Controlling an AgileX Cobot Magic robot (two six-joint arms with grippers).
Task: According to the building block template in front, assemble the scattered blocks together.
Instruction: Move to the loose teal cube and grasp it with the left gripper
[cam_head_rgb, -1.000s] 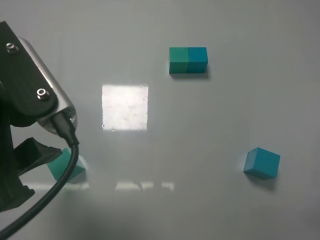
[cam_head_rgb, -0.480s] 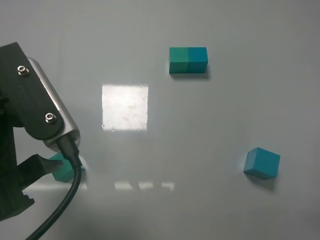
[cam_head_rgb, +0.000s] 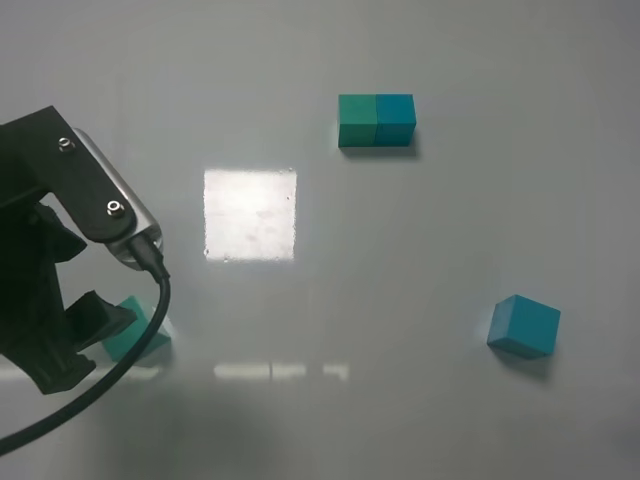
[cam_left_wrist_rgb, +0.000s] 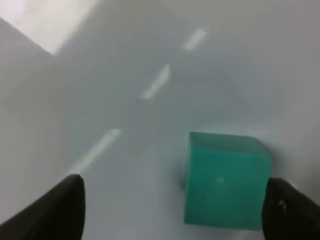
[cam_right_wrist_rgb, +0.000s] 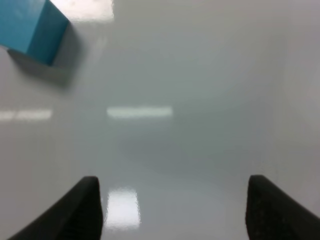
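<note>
I should rebuild the template's teal-and-blue bar (cam_head_rgb: 376, 120), so my left gripper needs to grab the loose teal-green cube (cam_head_rgb: 146, 338) by its opposite sides next.
The template (cam_head_rgb: 376, 120), a joined teal-green and cyan-blue bar, lies at the far centre of the table. The loose teal-green cube (cam_head_rgb: 146, 338) sits at the near left. My left gripper (cam_head_rgb: 120, 334) is open, with its fingers still above this cube. In the left wrist view the cube (cam_left_wrist_rgb: 225, 182) stands below the fingers (cam_left_wrist_rgb: 55, 210), closer to one of them, and the gripper (cam_left_wrist_rgb: 172, 212) is open. The loose cyan-blue cube (cam_head_rgb: 524, 326) sits at the near right and also shows in the right wrist view (cam_right_wrist_rgb: 30, 27). My right gripper (cam_right_wrist_rgb: 175, 210) is open and empty, short of that cube.
The grey table (cam_head_rgb: 420, 240) is glossy, with a bright square light reflection (cam_head_rgb: 250, 214) left of centre and thin light streaks (cam_head_rgb: 280, 371) near the front. The left arm's black cable (cam_head_rgb: 120, 370) hangs beside the green cube.
My left arm has sunk toward the table and drawn in over the green cube, but its fingers are still above it. Neither cube nor the template has moved.
</note>
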